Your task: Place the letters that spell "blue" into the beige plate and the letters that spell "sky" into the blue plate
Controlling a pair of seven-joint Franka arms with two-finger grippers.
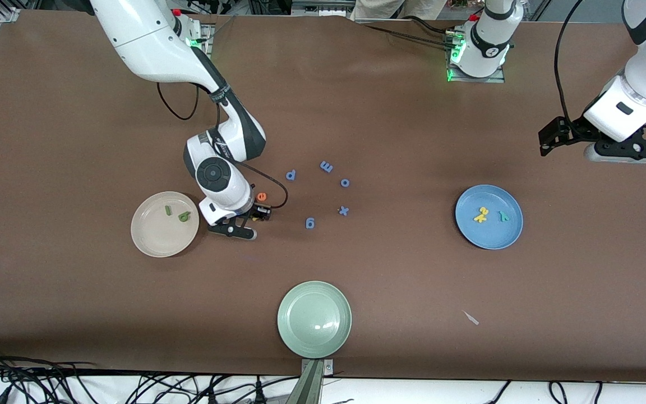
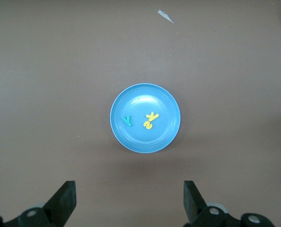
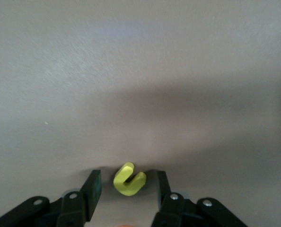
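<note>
The fingers of my right gripper are on both sides of the yellow u [image 3: 123, 184] in the right wrist view, so my gripper needs to close on it now.
My right gripper [image 1: 236, 229] is down at the table beside the beige plate [image 1: 152, 242], open, its fingers straddling the yellow u [image 3: 129, 179] with a gap on each side. The orange e [image 1: 262, 197] lies just by that wrist. In the beige plate lie the dark green b [image 1: 184, 216] and the light green l [image 1: 168, 210]. The blue plate [image 1: 491, 240] holds the yellow s and k [image 1: 480, 215], touching each other, and the teal y [image 1: 503, 216]. My left gripper [image 1: 631, 152] hangs open and empty, high over the left arm's end of the table, with the blue plate [image 2: 145, 139] in its view.
Several blue letters [image 1: 326, 166] are scattered mid-table between the two plates. A pale green plate [image 1: 314, 336] sits near the front edge. A small white scrap [image 1: 471, 318] lies nearer the camera than the blue plate.
</note>
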